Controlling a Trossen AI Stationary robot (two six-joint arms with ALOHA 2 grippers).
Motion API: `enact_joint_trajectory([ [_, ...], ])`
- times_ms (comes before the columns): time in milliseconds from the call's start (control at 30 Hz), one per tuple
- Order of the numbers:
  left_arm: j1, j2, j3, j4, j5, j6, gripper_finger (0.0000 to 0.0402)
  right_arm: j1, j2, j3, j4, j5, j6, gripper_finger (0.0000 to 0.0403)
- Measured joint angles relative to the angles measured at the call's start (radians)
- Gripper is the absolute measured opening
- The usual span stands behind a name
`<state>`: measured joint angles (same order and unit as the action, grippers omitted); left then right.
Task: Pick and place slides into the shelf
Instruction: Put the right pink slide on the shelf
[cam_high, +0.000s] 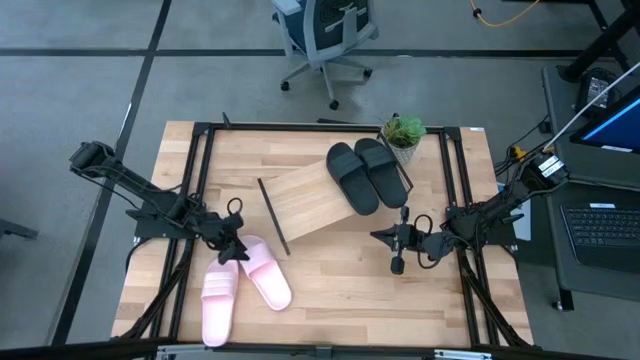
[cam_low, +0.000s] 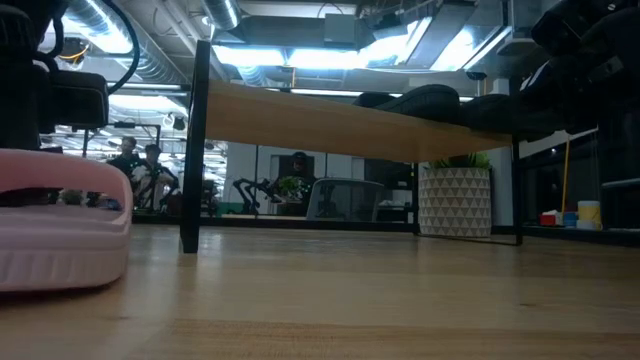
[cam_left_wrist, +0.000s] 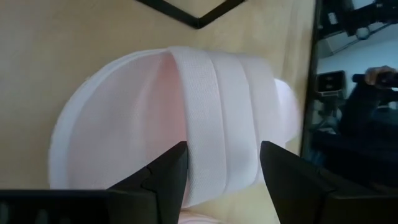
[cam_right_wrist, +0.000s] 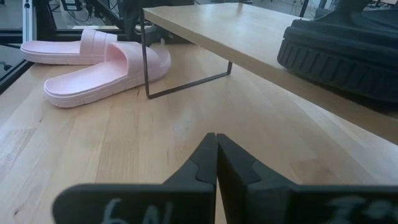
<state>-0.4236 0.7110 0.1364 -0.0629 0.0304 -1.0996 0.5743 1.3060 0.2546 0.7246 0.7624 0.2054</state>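
Observation:
Next, my left gripper grabs the pink slide by its strap (cam_high: 256, 253) to place that slide on the shelf (cam_high: 305, 205) beside the black slides.
Two black slides (cam_high: 365, 172) lie side by side on the right half of the slanted wooden shelf (cam_high: 305, 205). Two pink slides lie on the table at the near left: one (cam_high: 265, 270) beside the shelf's left rod, the other (cam_high: 218, 295) nearer the left edge. My left gripper (cam_high: 232, 245) is open above the far end of the first pink slide, pointing down. Its fingers (cam_left_wrist: 165, 180) stand on either side of that slide's strap (cam_left_wrist: 221, 124). My right gripper (cam_high: 397, 255) is shut and empty, low over the table near the shelf's right end. My left gripper comes from above with one finger on each side of the pink slide's wide strap (cam_left_wrist: 221, 162), across the strap. I cannot tell whether the fingers touch it. The slide lies flat on the table.
A potted plant (cam_high: 403, 135) stands at the far right, behind the black slides. A black metal frame (cam_high: 200, 160) runs along the table's left, far and right sides. There is bare tabletop between the pink slides and my right gripper (cam_right_wrist: 216, 162).

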Motion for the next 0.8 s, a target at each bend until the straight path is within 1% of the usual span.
enact_joint_trajectory([
  [300,0.000,0.054,0.000,-0.005,-0.009,-0.016,0.0192,0.000,0.000,0.000,0.001,0.000,0.000,0.0007],
  [567,0.012,0.069,0.000,0.011,-0.008,0.003,0.0192,0.000,0.000,0.000,0.013,-0.002,-0.001,0.0007],
  [700,0.025,0.069,0.000,0.023,0.015,0.006,0.0192,0.000,0.000,0.000,0.013,-0.004,-0.001,0.0007],
  [800,0.029,0.070,0.000,0.069,0.050,0.003,0.0192,0.000,0.000,0.000,0.013,-0.005,-0.001,0.0007],
])
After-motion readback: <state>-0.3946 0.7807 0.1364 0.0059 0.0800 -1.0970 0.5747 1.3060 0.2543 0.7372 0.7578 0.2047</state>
